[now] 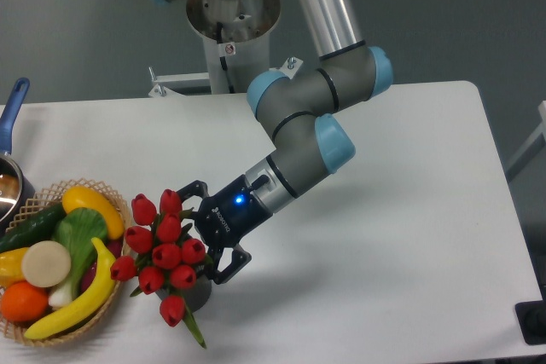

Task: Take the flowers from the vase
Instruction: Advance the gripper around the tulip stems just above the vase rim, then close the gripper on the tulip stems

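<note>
I will next grab the flowers [162, 249] with my gripper by the stems, just below the red buds, to lift them out of the dark grey vase [195, 293].
The flowers [162, 249], a bunch of red tulip buds with green leaves, stand in the small dark grey vase [195, 293] at the front left of the white table. My gripper [203, 234] is open and comes in from the right, level with the buds. Its upper finger [183, 192] lies by the top right buds and its lower finger [229, 265] sits just above the vase rim. The right side of the bunch is between the jaws. Much of the vase is hidden by the buds.
A woven fruit basket [34, 202] with a banana [81, 296], an orange and vegetables stands just left of the flowers. A blue-handled pot [10, 172] is at the far left edge. The arm's base [230, 14] rises behind the table.
</note>
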`<action>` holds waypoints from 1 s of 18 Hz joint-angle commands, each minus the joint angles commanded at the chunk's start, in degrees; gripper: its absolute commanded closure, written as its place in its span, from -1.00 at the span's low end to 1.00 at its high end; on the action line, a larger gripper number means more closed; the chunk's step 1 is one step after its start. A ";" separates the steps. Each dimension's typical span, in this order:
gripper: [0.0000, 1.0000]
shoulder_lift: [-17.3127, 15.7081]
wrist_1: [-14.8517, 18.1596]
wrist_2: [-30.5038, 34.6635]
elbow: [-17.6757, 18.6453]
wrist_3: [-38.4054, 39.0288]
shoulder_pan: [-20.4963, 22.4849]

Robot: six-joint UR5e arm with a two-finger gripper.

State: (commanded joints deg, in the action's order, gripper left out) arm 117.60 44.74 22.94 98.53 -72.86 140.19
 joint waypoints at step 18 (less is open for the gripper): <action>0.09 -0.79 -0.88 -0.79 0.70 -0.09 0.35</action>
State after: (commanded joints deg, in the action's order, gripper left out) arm 116.81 43.86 22.15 99.23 -72.95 140.54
